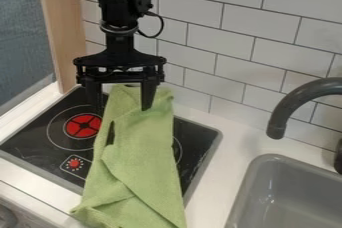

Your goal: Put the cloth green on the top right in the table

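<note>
My gripper must grab the cloth's top edge next, to put it on the tabletop.
The black gripper (121, 107) hangs over the back part of the stove, its two fingers pointing down and spread wide apart. Below and between them is the upper end of the green cloth (139, 154); the right finger overlaps the cloth in the view, and whether it touches I cannot tell. Long and creased, the cloth stretches from the rear of the black stove top (57, 104) down to the bottom edge of the view, with a folded layer across its lower half. It covers the stove's middle.
To the right of the stove runs a strip of white counter (230, 157). A grey sink (257, 182) is at the lower right, with a dark curved faucet (287, 107) above it. White wall tiles (257, 24) rise behind, and a wooden panel (61, 32) stands at the left.
</note>
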Robot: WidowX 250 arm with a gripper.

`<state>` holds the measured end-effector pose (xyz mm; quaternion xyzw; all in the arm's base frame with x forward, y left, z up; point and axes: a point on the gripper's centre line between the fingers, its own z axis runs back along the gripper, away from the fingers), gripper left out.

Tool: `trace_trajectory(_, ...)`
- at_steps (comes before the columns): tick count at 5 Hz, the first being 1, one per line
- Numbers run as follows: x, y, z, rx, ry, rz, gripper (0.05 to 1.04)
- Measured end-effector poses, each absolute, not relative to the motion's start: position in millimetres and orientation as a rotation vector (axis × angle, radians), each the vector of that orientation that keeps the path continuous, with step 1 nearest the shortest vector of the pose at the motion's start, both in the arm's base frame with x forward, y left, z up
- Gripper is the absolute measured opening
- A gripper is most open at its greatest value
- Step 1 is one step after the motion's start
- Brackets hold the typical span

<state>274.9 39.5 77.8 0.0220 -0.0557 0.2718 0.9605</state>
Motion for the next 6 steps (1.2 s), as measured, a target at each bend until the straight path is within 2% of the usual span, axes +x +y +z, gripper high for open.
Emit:
trace_trajectory(1, 272, 39, 72, 0.047, -0.09, 0.554, 0.998)
trace_trajectory(2, 285, 51, 74, 0.042, -0.101, 0.606, 0.998)
trace_trajectory(4, 319, 77, 83, -0.024, -0.138, 0.712, 0.998)
trace_trajectory(6, 348, 110, 55, 0.06, -0.253, 0.771, 0.998)
